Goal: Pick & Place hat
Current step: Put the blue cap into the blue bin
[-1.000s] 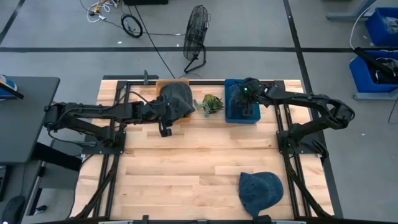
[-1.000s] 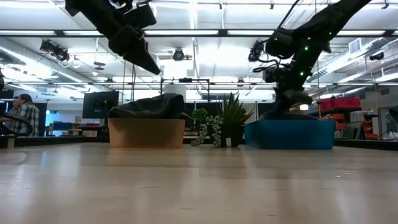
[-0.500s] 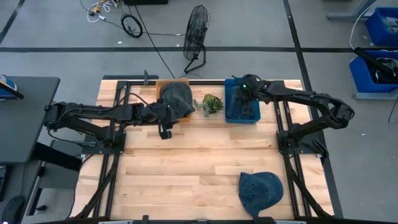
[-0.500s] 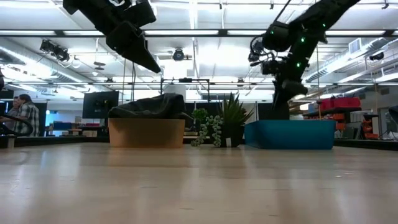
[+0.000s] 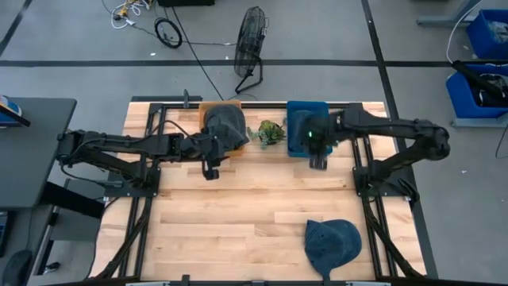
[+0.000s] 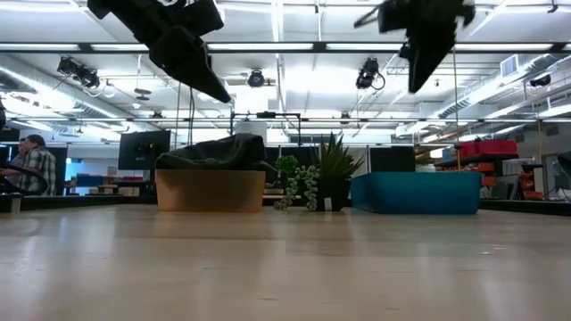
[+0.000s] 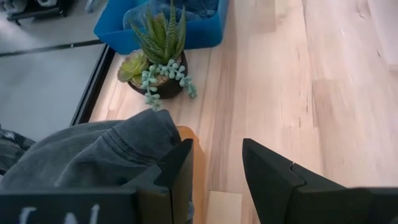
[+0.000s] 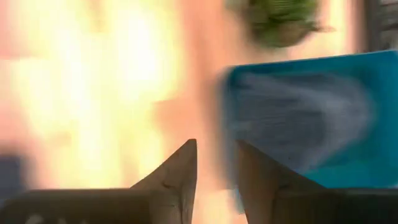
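Observation:
The blue hat on the tabletop should go into the blue bin [image 5: 298, 111], so my right gripper should next grab the hat by its brim-to-crown seam [image 5: 324, 248].
A grey hat [image 5: 225, 125] lies on top of an orange box [image 5: 208, 106] at the table's far edge; its crown [image 7: 93, 155] fills the lower left of the left wrist view. My left gripper [image 5: 210, 168] hangs open in the air just near-side of that box [image 7: 217, 171]. A blue bin [image 5: 298, 111] stands to the right, with a blue denim hat [image 8: 298, 118] lying in it. My right gripper [image 5: 317, 161] hovers open above the bin's near rim [image 8: 216, 174], high in the low view [image 6: 419, 76]. Another blue hat [image 5: 333, 245] lies flat near the table's near edge.
A small potted plant [image 5: 270, 133] stands between the orange box and the blue bin. Black frame rails [image 5: 143, 199] run along the table's left and right sides. Bare wood [image 5: 246, 206] spreads across the table's middle. A floor fan [image 5: 250, 44] stands beyond the far edge.
My right gripper has risen out of the blue bin and moved toward the table's near edge, now above the bin's near rim, holding nothing. The hats have stayed where they were.

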Available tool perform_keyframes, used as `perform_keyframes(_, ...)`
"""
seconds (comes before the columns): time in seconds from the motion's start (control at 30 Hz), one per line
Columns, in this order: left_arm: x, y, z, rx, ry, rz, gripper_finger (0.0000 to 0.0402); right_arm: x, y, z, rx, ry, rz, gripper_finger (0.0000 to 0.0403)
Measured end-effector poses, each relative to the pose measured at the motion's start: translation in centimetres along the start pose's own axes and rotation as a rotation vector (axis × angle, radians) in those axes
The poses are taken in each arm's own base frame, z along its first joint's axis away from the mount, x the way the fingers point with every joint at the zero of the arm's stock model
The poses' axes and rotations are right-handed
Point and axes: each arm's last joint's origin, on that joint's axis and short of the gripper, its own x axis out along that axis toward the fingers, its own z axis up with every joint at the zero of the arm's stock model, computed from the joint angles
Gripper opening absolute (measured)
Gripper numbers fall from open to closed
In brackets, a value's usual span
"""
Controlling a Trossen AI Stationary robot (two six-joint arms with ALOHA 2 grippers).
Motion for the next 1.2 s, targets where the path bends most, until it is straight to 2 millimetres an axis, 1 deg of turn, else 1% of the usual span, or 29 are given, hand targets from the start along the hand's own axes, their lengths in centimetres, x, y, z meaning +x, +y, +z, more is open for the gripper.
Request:
perform_keyframes(0.13, 0.0, -0.1, 0.0, -0.048, 0.000, -0.001, 0.0142, -0.6, 4.5, -0.2, 0.159, 0.025, 0.210, 0.0110)
perform_keyframes(0.23, -0.1, -0.3, 0.1, -0.046, -0.004, -0.010, 0.0142, -0.6, 7.9, -0.9, 0.311, 0.090, 0.302, 0.0110)
perform_keyframes(0.33, -0.2, -0.7, 0.1, -0.038, -0.008, -0.022, 0.0142, -0.8, 10.7, -2.1, 0.503, 0.197, 0.344, 0.0110)
perform_keyframes(0.43, -0.3, -1.2, 0.2, -0.045, -0.013, -0.038, 0.0142, -0.7, 13.0, -3.5, 0.670, 0.282, 0.331, 0.0110)
perform_keyframes(0.5, -0.4, -1.6, 0.3, -0.056, -0.016, -0.050, 0.0142, -0.4, 14.1, -4.3, 0.748, 0.324, 0.318, 0.0110)
perform_keyframes(0.6, -0.6, -2.2, 0.3, -0.062, -0.014, -0.071, 0.0142, 0.6, 15.2, -5.5, 0.843, 0.409, 0.301, 0.0110)
perform_keyframes(0.77, -0.9, -3.1, 0.4, -0.057, -0.023, -0.100, 0.0142, 3.3, 16.4, -7.4, 1.021, 0.541, 0.269, 0.0110)
perform_keyframes(0.83, -1.0, -3.3, 0.4, -0.047, -0.026, -0.107, 0.0142, 4.3, 16.9, -7.8, 1.054, 0.554, 0.294, 0.0110)
perform_keyframes(0.97, -1.1, -3.5, 0.4, -0.001, -0.030, -0.111, 0.0142, 5.8, 17.6, -8.6, 1.109, 0.565, 0.312, 0.0110)
perform_keyframes(1.03, -1.1, -3.4, 0.4, 0.028, -0.033, -0.109, 0.0142, 6.2, 17.7, -9.1, 1.134, 0.571, 0.288, 0.0110)
perform_keyframes(1.2, -1.0, -3.2, 0.5, 0.079, -0.042, -0.065, 0.0142, 6.4, 18.3, -9.9, 1.155, 0.566, 0.265, 0.0110)
